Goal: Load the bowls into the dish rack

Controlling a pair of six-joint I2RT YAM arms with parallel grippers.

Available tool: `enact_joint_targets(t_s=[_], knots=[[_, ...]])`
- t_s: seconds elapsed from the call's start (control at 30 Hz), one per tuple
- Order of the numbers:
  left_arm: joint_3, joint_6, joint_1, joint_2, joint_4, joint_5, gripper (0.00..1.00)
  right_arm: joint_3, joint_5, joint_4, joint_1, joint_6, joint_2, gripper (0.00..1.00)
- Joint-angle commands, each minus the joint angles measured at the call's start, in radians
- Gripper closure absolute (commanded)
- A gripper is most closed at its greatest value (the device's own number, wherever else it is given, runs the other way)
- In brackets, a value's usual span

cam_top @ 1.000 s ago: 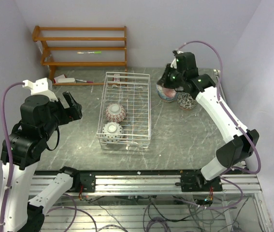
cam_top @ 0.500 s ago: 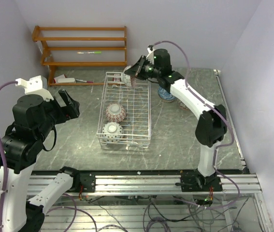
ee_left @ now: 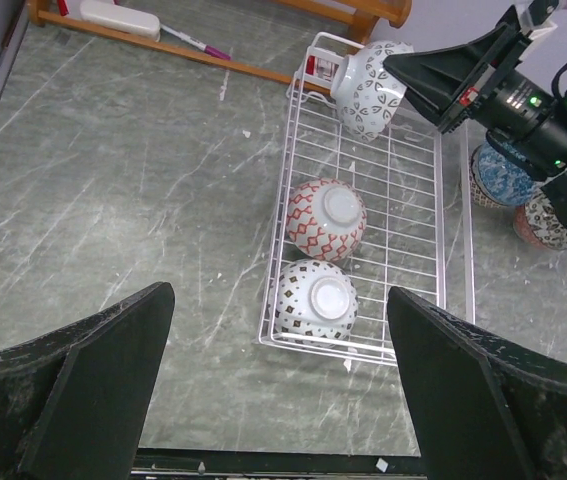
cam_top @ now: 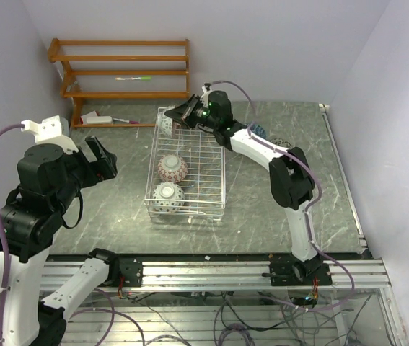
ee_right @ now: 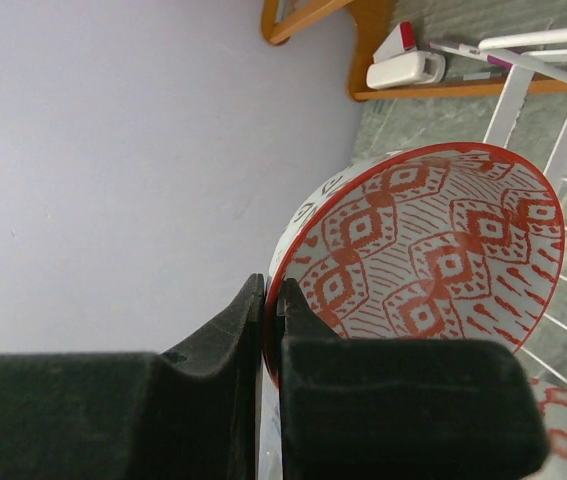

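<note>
The bowl with the red inside is still high above its place in the rack and would drop into it, so my right gripper should lower it about 8 cm first before opening.
The white wire dish rack [cam_top: 205, 162] lies mid-table. Two bowls sit upside down in its near half: a red-patterned one [cam_top: 172, 167] [ee_left: 327, 218] and a grey-white one [cam_top: 166, 193] [ee_left: 313, 298]. My right gripper [cam_top: 182, 115] [ee_right: 271, 290] is shut on the rim of a bowl with a red inside [ee_right: 433, 250] [ee_left: 368, 88], held on edge over the rack's far left corner. A blue bowl [ee_left: 498, 175] and another bowl [ee_left: 543, 222] stand on the table right of the rack. My left gripper [ee_left: 278, 293] [cam_top: 103, 158] hangs open and empty, left of the rack.
An orange slatted shelf [cam_top: 121, 68] stands against the back wall, with a white object [cam_top: 97, 118] and a marker [ee_left: 198, 45] on the table behind its bottom rail. The right arm stretches across to the rack's far left corner. Walls close in at left and back.
The right arm has swung left from the bowls on the table, carrying the red-inside bowl to above the rack's far left corner. The left arm has barely shifted.
</note>
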Motion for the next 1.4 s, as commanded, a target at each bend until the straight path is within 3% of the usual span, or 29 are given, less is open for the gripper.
enact_joint_targets(t_s=[0.0, 0.5, 0.73, 0.97, 1.37], knots=[[-0.007, 0.001, -0.003, -0.004, 0.002, -0.014, 0.01, -0.017, 0.045, 0.193, 0.000, 0.105, 0.055, 1.00], [-0.037, 0.020, -0.004, -0.011, 0.003, -0.023, 0.01, -0.048, 0.039, 0.363, 0.013, 0.199, 0.179, 1.00], [-0.051, 0.029, -0.002, -0.015, 0.010, -0.021, 0.01, -0.078, -0.039, 0.422, 0.004, 0.228, 0.259, 1.00], [-0.057, 0.035, -0.003, -0.009, 0.016, -0.013, 0.01, -0.179, -0.043, 0.387, -0.017, 0.186, 0.240, 1.00], [-0.067, 0.031, -0.004, 0.006, 0.034, 0.004, 0.01, -0.198, -0.046, 0.213, -0.051, 0.077, 0.213, 0.72]])
